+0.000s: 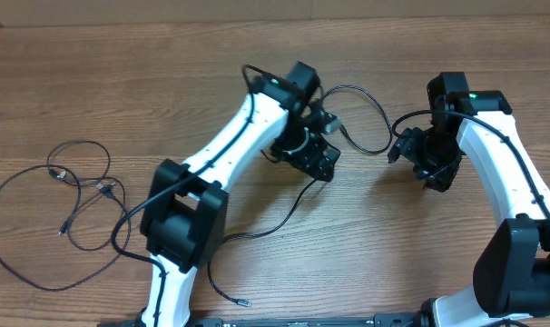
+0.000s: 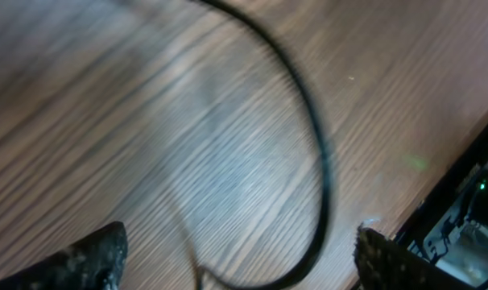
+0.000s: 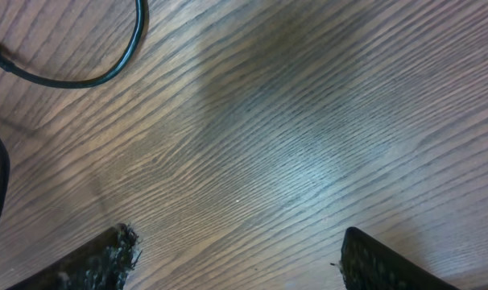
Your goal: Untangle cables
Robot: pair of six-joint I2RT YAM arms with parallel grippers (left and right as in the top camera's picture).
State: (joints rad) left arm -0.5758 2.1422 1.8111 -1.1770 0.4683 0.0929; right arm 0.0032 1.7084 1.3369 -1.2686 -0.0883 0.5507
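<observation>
The cable between the grippers already lies apart from the others and needs to be lifted and moved to the left side of the table, so my left gripper should next grip across its curved middle part [image 1: 382,149] [image 2: 319,227] and leave both cable ends free.
A bunch of thin black cables [image 1: 75,186] lies looped and crossed at the table's left. Another thin cable [image 1: 370,104] arcs between the two grippers, with a plug near its left end. The same cable [image 1: 257,232] runs on from under the left gripper toward the front edge. My left gripper [image 1: 313,159] is open; in the left wrist view its fingers [image 2: 240,258] are spread just above the wood, with a blurred cable [image 2: 320,161] curving between them, not gripped. My right gripper [image 1: 425,163] is open and empty over bare wood [image 3: 236,258], with a cable [image 3: 107,76] off to the upper left.
The wooden table [image 1: 93,82] fills the view. The left arm's white links [image 1: 230,136] stretch diagonally across the middle. The right arm [image 1: 520,182] stands along the right side. A dark edge with a green light [image 2: 477,201] shows in the left wrist view.
</observation>
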